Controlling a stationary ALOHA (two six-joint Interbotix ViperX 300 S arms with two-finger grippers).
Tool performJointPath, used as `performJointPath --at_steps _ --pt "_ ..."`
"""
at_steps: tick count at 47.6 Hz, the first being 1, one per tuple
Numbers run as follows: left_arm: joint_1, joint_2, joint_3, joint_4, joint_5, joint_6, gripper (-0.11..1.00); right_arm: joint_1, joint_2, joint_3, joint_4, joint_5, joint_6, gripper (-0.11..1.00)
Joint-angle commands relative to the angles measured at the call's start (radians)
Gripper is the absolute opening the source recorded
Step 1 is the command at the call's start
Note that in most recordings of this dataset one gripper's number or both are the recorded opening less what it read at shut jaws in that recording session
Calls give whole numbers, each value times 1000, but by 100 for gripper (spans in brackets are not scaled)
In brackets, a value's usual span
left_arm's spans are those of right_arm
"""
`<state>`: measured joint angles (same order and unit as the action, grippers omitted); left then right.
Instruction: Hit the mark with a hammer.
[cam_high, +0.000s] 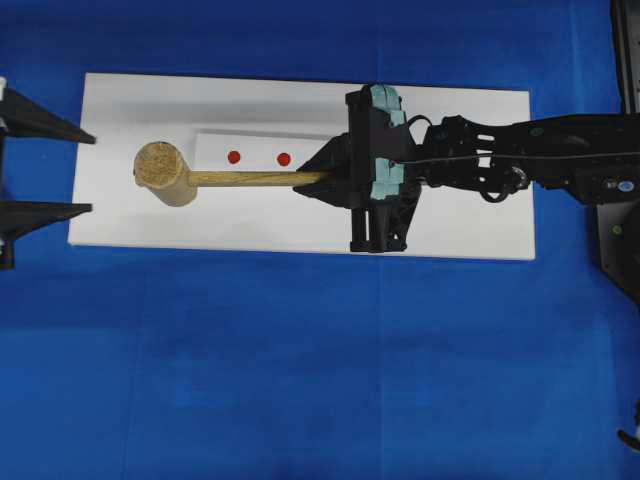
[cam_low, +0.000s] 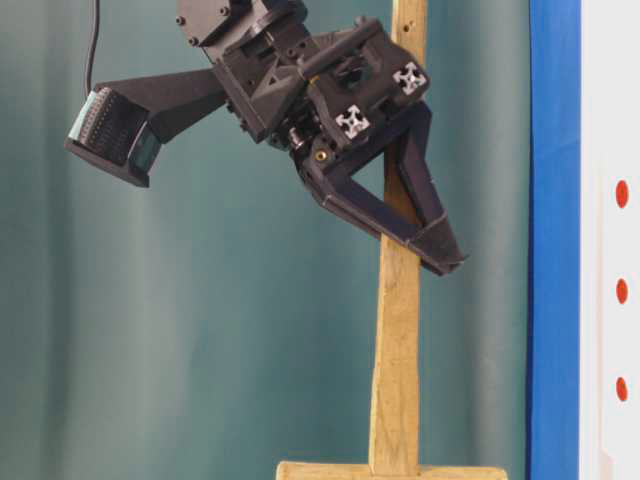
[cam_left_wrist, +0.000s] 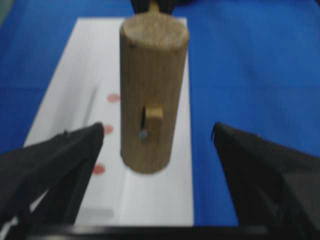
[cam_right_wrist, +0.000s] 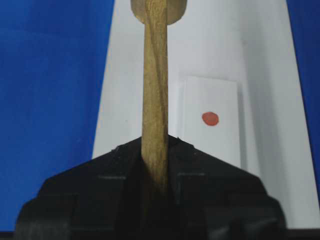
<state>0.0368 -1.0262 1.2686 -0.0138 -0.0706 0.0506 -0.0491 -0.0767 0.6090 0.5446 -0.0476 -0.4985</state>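
Observation:
The robot's left gripper will next grab the hammer by its thick head (cam_high: 165, 172), because this big end hangs far out on a long thin handle (cam_high: 250, 179).
My right gripper (cam_high: 322, 178) (cam_right_wrist: 155, 145) is shut on the middle of the wooden hammer's handle (cam_high: 250, 179). It holds the hammer roughly level above the white board (cam_high: 450, 170). The thick head (cam_high: 165, 172) (cam_left_wrist: 152, 75) hangs just left of the white strip (cam_high: 260, 145). Three red dots run along the strip. The one nearest my right gripper looks slightly largest: the mark (cam_low: 622, 193) (cam_left_wrist: 113, 98). From overhead it is hidden under that gripper. My left gripper (cam_high: 92, 172) (cam_left_wrist: 158, 129) is open and empty at the board's left end, facing the head.
Blue cloth (cam_high: 300, 380) surrounds the board. Two smaller red dots (cam_high: 233, 157) (cam_high: 284, 158) lie on the strip beside the handle. The right arm (cam_high: 540, 155) stretches across the board's right half.

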Motion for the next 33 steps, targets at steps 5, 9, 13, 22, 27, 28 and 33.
performJointPath --at_steps 5,9,13,22,27,28,33 --pt "9 106 -18 0 -135 -2 89 -2 -17 -31 -2 -12 -2 2" --pt "14 161 -26 0 -190 -2 89 0 -17 -31 0 -12 -2 2" --pt "14 219 -38 0 -235 -3 90 0 -17 -31 0 -12 -2 2" --pt "15 353 -87 0 -290 -3 93 -2 -17 -29 -2 -14 -2 2" --pt "14 425 -123 0 -307 -3 93 -2 -17 -29 -2 -14 -2 2" --pt "14 436 -127 0 -307 -3 93 0 -17 -29 -2 -14 -2 2" --pt "14 476 -150 0 -305 -3 93 0 -17 -29 -2 -14 0 2"
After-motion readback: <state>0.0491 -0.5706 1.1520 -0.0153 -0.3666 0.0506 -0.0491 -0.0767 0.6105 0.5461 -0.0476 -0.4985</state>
